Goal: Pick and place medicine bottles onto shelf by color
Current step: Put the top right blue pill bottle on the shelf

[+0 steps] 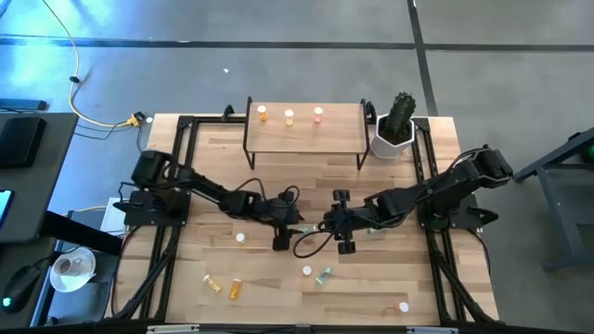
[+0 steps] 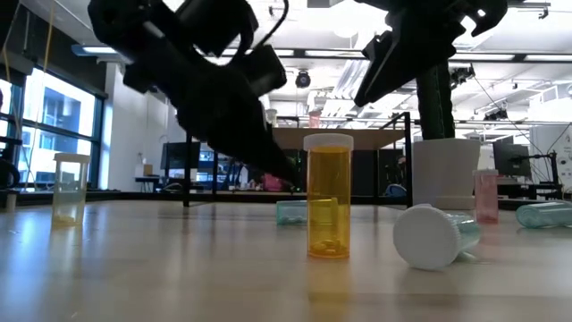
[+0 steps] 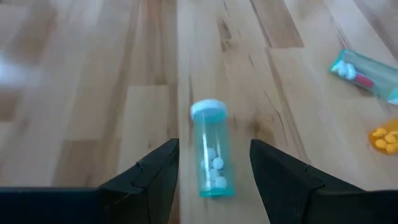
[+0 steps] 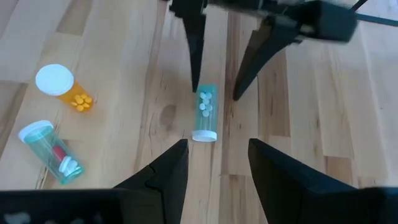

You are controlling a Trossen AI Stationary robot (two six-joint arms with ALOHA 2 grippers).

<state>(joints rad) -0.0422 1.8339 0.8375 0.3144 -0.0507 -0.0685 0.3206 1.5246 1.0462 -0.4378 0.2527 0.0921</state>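
My left gripper moves lower next before it closes on the teal bottle, since its fingers are still above the teal bottle's body (image 3: 213, 152), too high to close yet.
A teal medicine bottle (image 3: 212, 158) with a pale cap lies on its side at the table's middle (image 1: 306, 228). My left gripper (image 3: 214, 144) is open and low over it, one finger on each side of the bottle's base end, also seen from the right wrist view (image 4: 216, 93). My right gripper (image 4: 217, 143) hangs open higher up, just right of the bottle (image 1: 332, 225), with nothing between its fingers. The shelf (image 1: 339, 119) stands at the far edge and carries an orange bottle (image 1: 263, 114), a yellow bottle (image 1: 290, 116) and a pink bottle (image 1: 318, 114), all upright.
An upright orange bottle (image 4: 62, 87) and a lying teal one (image 4: 50, 152) sit nearer the front edge. More bottles lie at the front left (image 1: 236, 289) and front right (image 1: 403, 306). A white cactus pot (image 1: 394, 139) stands right of the shelf.
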